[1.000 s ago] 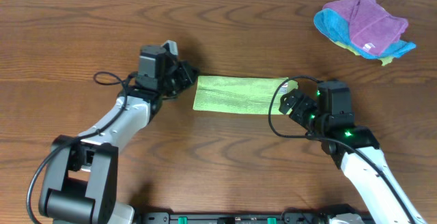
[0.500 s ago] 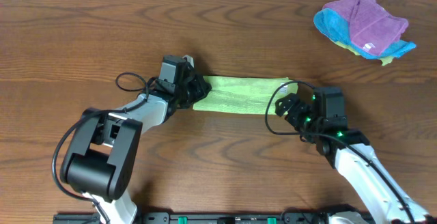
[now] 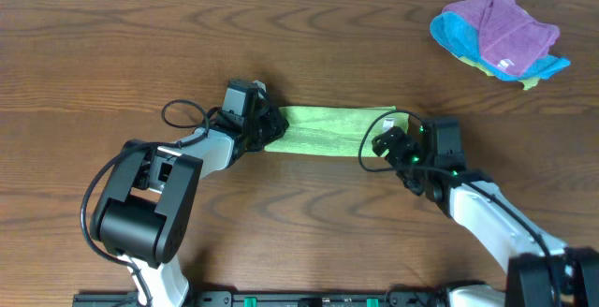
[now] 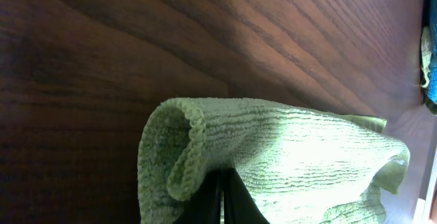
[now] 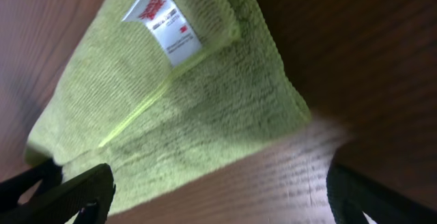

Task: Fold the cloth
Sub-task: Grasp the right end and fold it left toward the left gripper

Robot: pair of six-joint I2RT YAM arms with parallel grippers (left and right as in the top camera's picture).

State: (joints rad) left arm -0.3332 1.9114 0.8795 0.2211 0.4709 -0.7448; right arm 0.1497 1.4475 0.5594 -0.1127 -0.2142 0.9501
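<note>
My right gripper grabs the lime-green cloth by its edge at its white-label end next, to fold that end across the cloth.
The light lime-green cloth lies as a folded strip at the middle of the table. My left gripper is shut against the cloth's left end; in the left wrist view the cloth bunches and curls beside the closed fingers. My right gripper is open at the cloth's right end, low over the table. In the right wrist view the cloth with its white label lies ahead of the spread fingers, with bare wood between them.
A pile of purple cloth on bright blue cloth lies at the far right back of the wooden table. The pile's edge shows at the right of the left wrist view.
My left gripper moved right onto the cloth's left end, already shut, pushing that end up. My right gripper moved left, closer to the right end.
</note>
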